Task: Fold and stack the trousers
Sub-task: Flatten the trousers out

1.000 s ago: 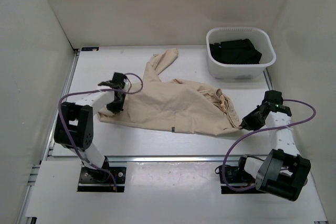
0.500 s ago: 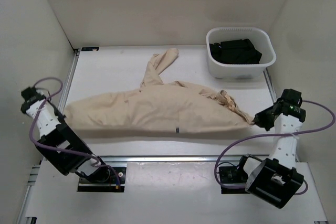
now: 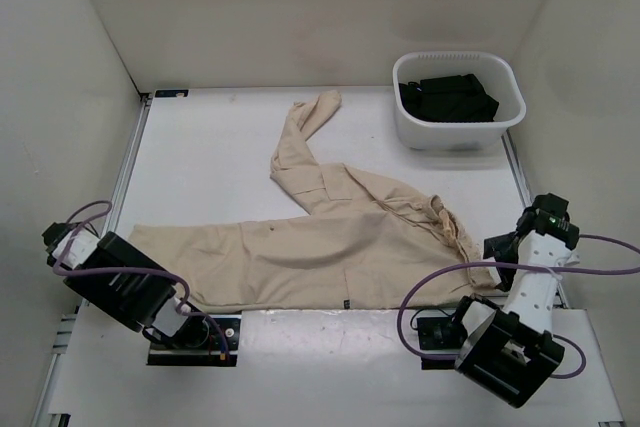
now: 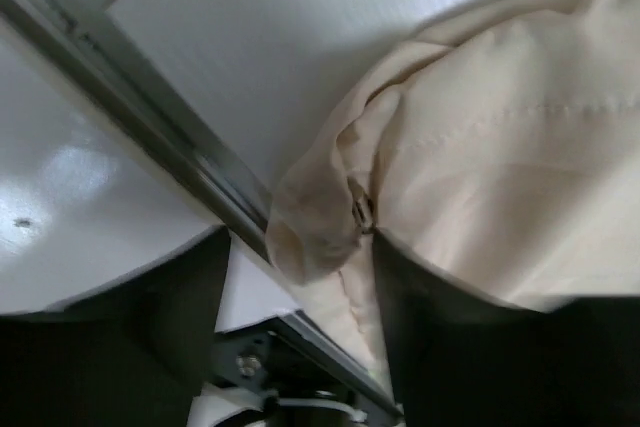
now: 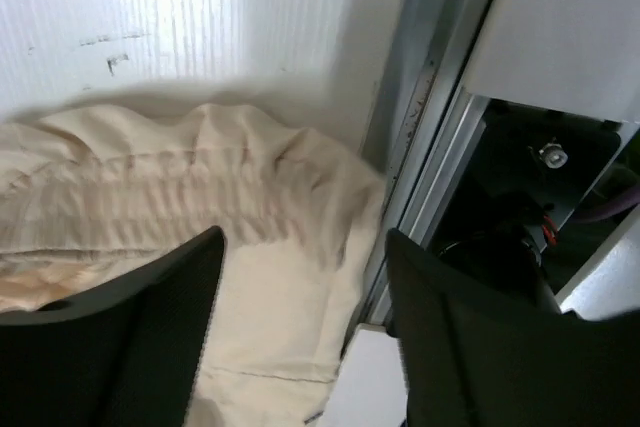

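The robot's right gripper needs to grip the gathered waistband on the bent leg's side next. It should then fold one leg of the trousers (image 3: 330, 247) over the other.
The beige trousers (image 3: 330, 247) lie spread flat near the table's front edge. One leg stretches left. The other leg (image 3: 300, 137) bends toward the back, and the gathered waistband (image 3: 450, 232) is at the right. My left gripper (image 4: 300, 242) is open at the far left. The leg's hem (image 4: 320, 227) lies loose between its dark fingers (image 4: 160, 317), not pinched. My right gripper (image 5: 305, 242) is open over the waistband (image 5: 170, 197) at the table's right rail, fingers (image 5: 470, 337) wide apart. In the top view the right gripper (image 3: 498, 247) sits just right of the waistband.
A white bin (image 3: 412, 129) holding black folded garments (image 3: 447, 97) stands at the back right. Metal rails (image 5: 420, 137) border the table's sides and front. White walls enclose the table on the left, back and right.
Both arms drew back toward the near edge, dragging the trousers nearer and flatter. Both grippers then opened and let go of the hem and the waistband.
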